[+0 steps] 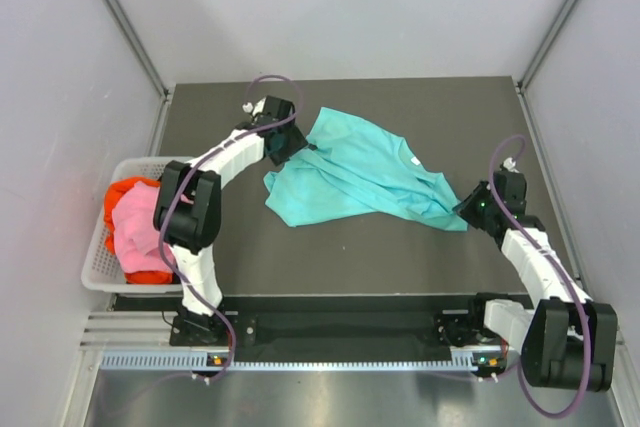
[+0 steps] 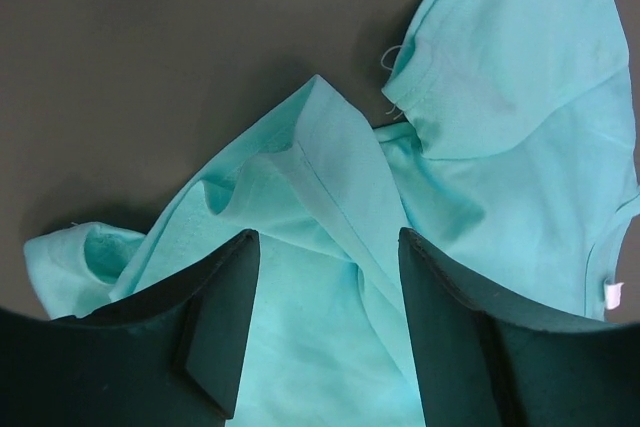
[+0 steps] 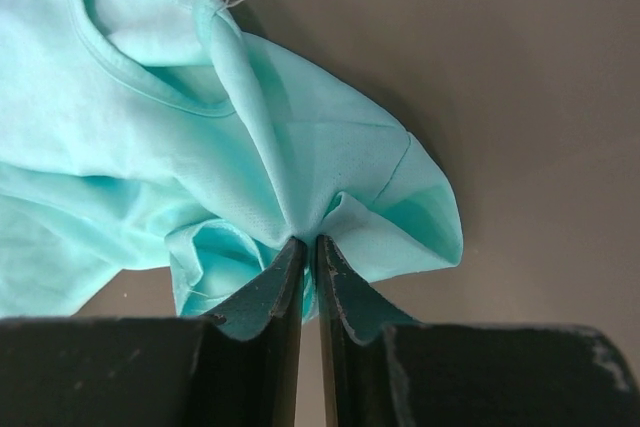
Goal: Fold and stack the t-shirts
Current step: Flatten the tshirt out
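The gripper's fingers are above loose cloth, short of the teal t-shirt's peaked corner. It isn't time to close yet, so my left gripper will lower before it closes on that corner.
A teal t-shirt lies crumpled on the dark table, spread from far left to near right. My left gripper is at its far left edge; in the left wrist view the jaws stand wide open with teal cloth between and below them. My right gripper is at the shirt's right corner; in the right wrist view it is shut on a pinched bunch of the teal cloth. A pink t-shirt and a red-orange t-shirt lie in the basket. No black shirt shows.
A white plastic lattice basket stands on the table, at its left edge. Grey walls enclose the table on the left, back and right. A metal rail runs along the near edge by the arm bases.
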Motion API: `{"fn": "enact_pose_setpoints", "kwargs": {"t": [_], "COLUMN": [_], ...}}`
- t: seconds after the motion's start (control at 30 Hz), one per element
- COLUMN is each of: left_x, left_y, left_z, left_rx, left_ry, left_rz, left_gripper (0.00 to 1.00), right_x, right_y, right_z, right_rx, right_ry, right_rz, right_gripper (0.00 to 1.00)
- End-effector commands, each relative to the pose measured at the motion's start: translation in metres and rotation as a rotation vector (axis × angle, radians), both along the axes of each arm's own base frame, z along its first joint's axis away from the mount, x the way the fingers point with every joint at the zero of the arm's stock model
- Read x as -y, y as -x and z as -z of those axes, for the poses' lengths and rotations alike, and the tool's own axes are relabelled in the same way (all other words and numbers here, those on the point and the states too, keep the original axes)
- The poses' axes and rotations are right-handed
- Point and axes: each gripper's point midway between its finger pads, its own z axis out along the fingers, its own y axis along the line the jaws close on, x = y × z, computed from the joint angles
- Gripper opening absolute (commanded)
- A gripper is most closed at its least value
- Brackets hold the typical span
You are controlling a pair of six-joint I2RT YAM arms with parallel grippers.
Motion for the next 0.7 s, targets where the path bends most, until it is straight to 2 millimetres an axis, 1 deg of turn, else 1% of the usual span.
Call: {"fn": "enact_pose_setpoints", "kwargs": {"t": [0.0,0.07,0.1,0.2,0.27,0.3,0.33,0.37,0.4,0.43,0.47,0.5,0.53,0.6,0.67], "left_x": [0.003,0.002,0.003,0.006,0.007,0.006,0.007,0.006,0.006,0.006,0.007,0.008,0.01,0.013,0.014], "left_y": [-0.027,-0.032,-0.032,-0.036,-0.041,-0.042,-0.044,-0.045,-0.046,-0.045,-0.043,-0.042,-0.038,-0.037,-0.031], "left_z": [-0.017,-0.012,-0.004,0.004,0.006,0.012,0.011,0.013,0.012,0.012,0.011,0.005,0.008,-0.002,-0.001], "left_rx": [0.076,0.066,0.049,0.041,0.048,0.038,0.037,0.032,0.032,0.032,0.034,0.048,0.041,0.071,0.067], "left_ry": [0.059,0.053,0.054,0.062,0.066,0.065,0.067,0.065,0.065,0.063,0.065,0.07,0.078,0.089,0.084], "left_rz": [-0.1,-0.107,-0.111,-0.116,-0.118,-0.116,-0.115,-0.114,-0.112,-0.109,-0.104,-0.097,-0.086,-0.069,-0.055], "left_gripper": [0.63,0.63,0.62,0.6,0.56,0.54,0.5,0.36,0.26,0.19,0.02,0.0,0.0,0.0,0.0], "right_x": [0.002,0.003,0.005,0.01,0.011,0.011,0.011,0.01,0.013,0.014,0.014,0.015,0.015,0.017,0.017], "right_y": [-0.008,-0.007,-0.004,0.001,0.002,0.003,0.006,0.006,0.008,0.012,0.011,0.011,0.01,0.01,0.012], "right_z": [-0.008,-0.007,-0.005,-0.003,-0.004,-0.004,-0.003,-0.004,-0.003,-0.001,-0.003,-0.004,-0.004,-0.003,0.0], "right_rx": [0.022,0.011,-0.007,-0.024,-0.025,-0.029,-0.043,-0.047,-0.059,-0.078,-0.075,-0.072,-0.072,-0.075,-0.094], "right_ry": [-0.015,-0.013,-0.002,0.016,0.011,0.009,0.005,-0.01,-0.008,-0.01,-0.019,-0.019,-0.027,-0.027,-0.034], "right_rz": [0.022,0.026,0.038,0.064,0.077,0.084,0.087,0.105,0.129,0.144,0.159,0.169,0.183,0.202,0.216], "right_gripper": [0.12,0.13,0.15,0.2,0.22,0.23,0.23,0.23,0.23,0.23,0.24,0.24,0.24,0.24,0.24]}}
